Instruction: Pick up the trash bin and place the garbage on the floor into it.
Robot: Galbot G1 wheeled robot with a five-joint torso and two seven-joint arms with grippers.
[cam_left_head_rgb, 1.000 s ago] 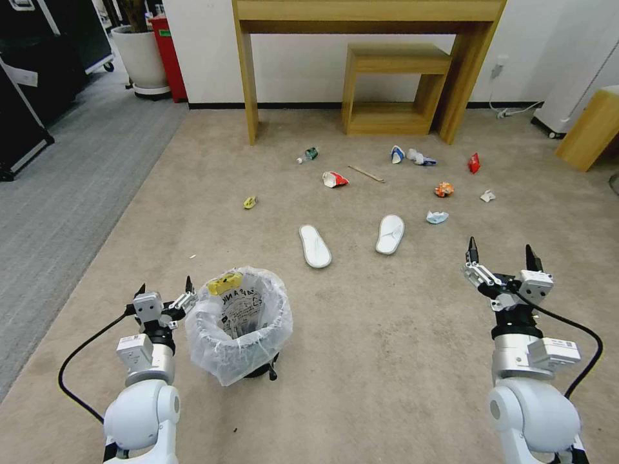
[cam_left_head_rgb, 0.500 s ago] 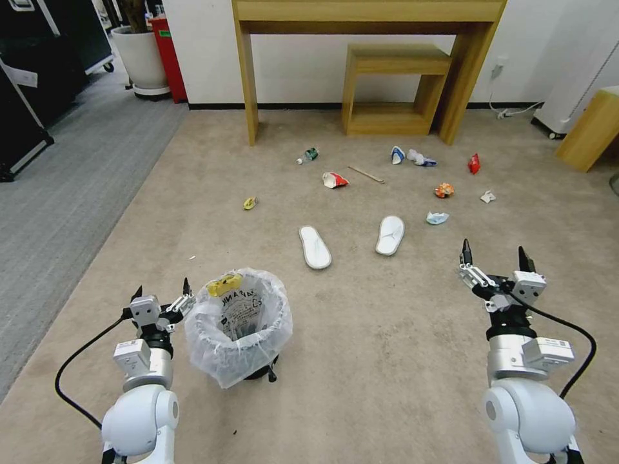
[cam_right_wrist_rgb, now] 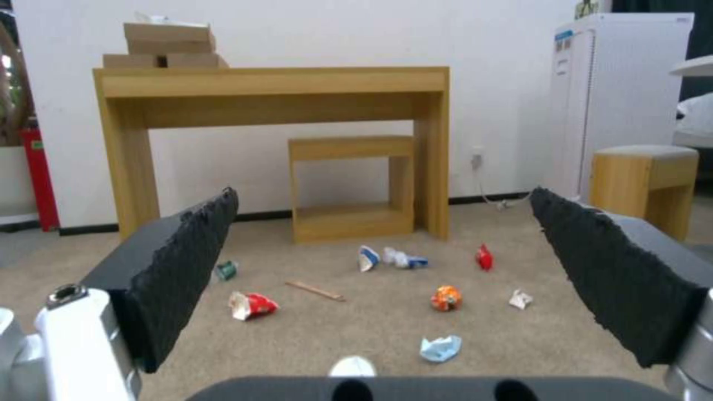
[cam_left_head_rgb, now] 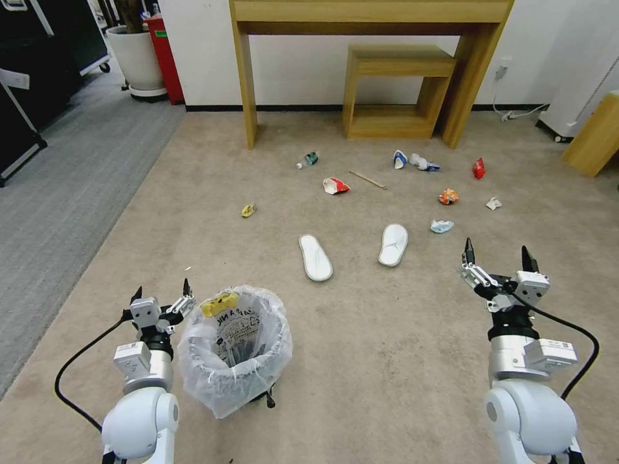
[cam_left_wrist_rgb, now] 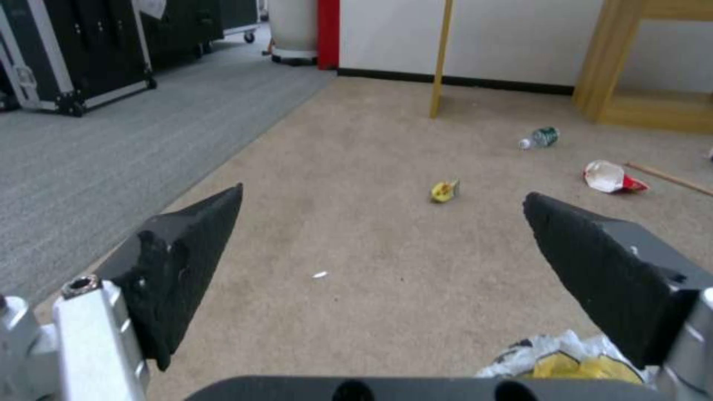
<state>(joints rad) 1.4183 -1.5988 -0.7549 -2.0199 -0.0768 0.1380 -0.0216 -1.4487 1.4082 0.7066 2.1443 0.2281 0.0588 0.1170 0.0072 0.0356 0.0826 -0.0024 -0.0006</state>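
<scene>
The trash bin's round opening is wider than my fingers, so my left gripper should grab the trash bin by its thin lined rim (cam_left_head_rgb: 186, 338) next.
The trash bin (cam_left_head_rgb: 235, 348), lined with a crinkled clear bag, stands on the beige floor (cam_left_head_rgb: 387, 335), with a yellow patch (cam_left_head_rgb: 219, 303) on the bag at its rim. My left gripper (cam_left_head_rgb: 161, 290) hangs open just left of the rim, apart from it; the bag's edge (cam_left_wrist_rgb: 557, 362) shows by one finger. My right gripper (cam_left_head_rgb: 497, 250) is open and empty at the right. Garbage lies ahead: a bottle (cam_left_head_rgb: 309, 158), a red-white wrapper (cam_left_head_rgb: 335, 185), a stick (cam_left_head_rgb: 367, 180), a small yellow wrapper (cam_left_head_rgb: 248, 210), a cup (cam_left_head_rgb: 399, 158), a red wrapper (cam_left_head_rgb: 478, 168), an orange wrapper (cam_left_head_rgb: 448, 196) and a tissue (cam_left_head_rgb: 493, 203).
Two white slippers (cam_left_head_rgb: 315, 257) (cam_left_head_rgb: 393, 244) lie between me and the litter. A wooden desk (cam_left_head_rgb: 367, 13) with a low stool (cam_left_head_rgb: 396, 90) under it stands against the far wall. Grey ribbed carpet (cam_left_head_rgb: 58, 187) runs along the left, and another wooden stool (cam_left_head_rgb: 596, 138) is at the right.
The whole head view has shifted: the bin and litter sit lower in the picture, so the camera has moved forward. Both grippers stay open and keep their places.
</scene>
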